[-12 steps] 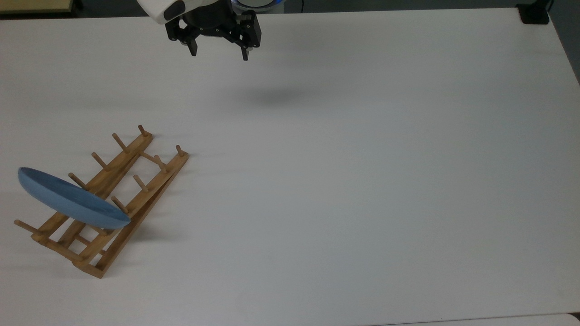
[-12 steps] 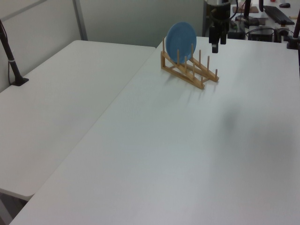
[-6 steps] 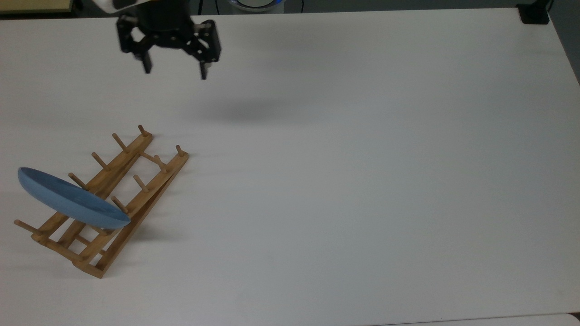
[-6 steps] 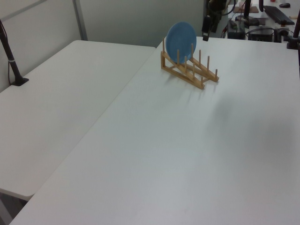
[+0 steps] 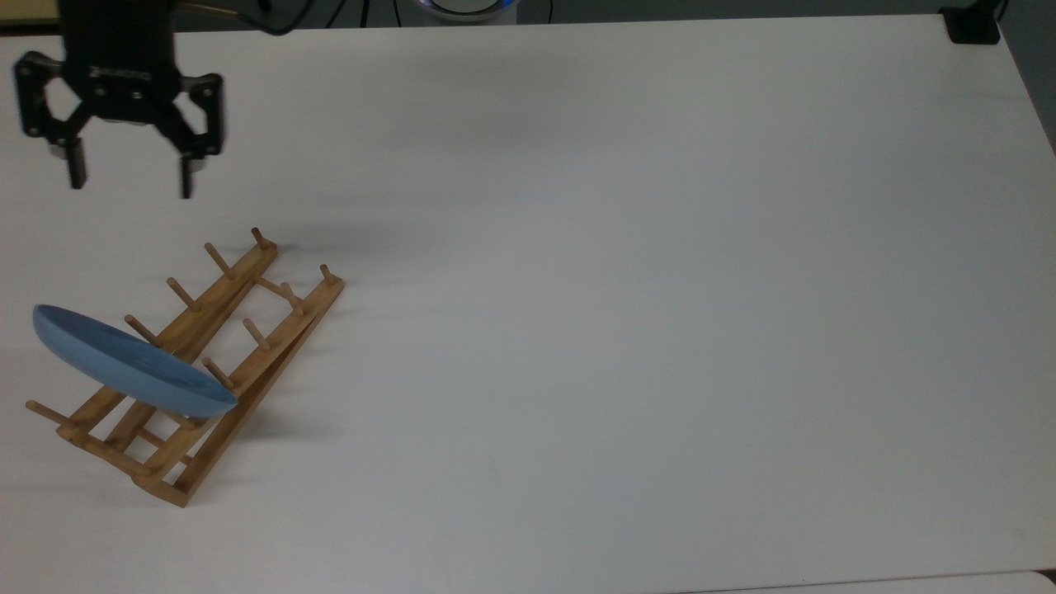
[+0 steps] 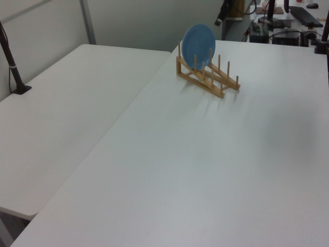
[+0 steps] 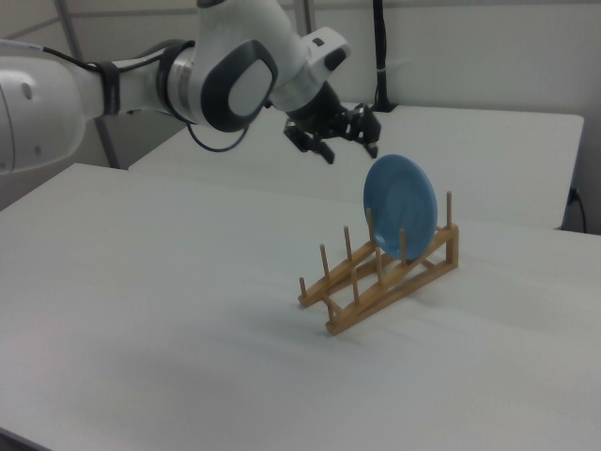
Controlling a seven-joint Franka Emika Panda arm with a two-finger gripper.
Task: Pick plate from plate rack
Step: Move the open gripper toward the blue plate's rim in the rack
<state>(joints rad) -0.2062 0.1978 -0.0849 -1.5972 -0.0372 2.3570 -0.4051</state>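
The light-blue plate has to come out of the wooden plate rack [image 6: 211, 82]. My gripper next needs to grab the plate by its round rim [image 6: 201, 25].
The light-blue plate [image 5: 124, 363] stands on edge between the pegs at one end of the wooden plate rack [image 5: 290, 330], near the top view's left edge. My gripper [image 5: 131, 187] hangs open and empty in the air beyond the rack's other end, towards the top view's upper left, apart from both plate and rack. In the right view the gripper [image 7: 352, 153] hovers above and to the left of the plate [image 7: 401, 202], which leans in the raised end of the rack [image 7: 376, 282]. In the left view the plate [image 6: 198, 43] faces the camera in the rack [image 6: 211, 82].
The rack stands on a wide white table [image 5: 619, 289]. A black mount [image 5: 973, 25] sits at the table's far right corner in the top view. A second white table [image 6: 61, 103] adjoins it in the left view, with a black post [image 6: 13, 67] clamped there.
The open gripper has swept from the top view's upper middle to its upper left and come a little lower in frame. Plate and rack have not moved.
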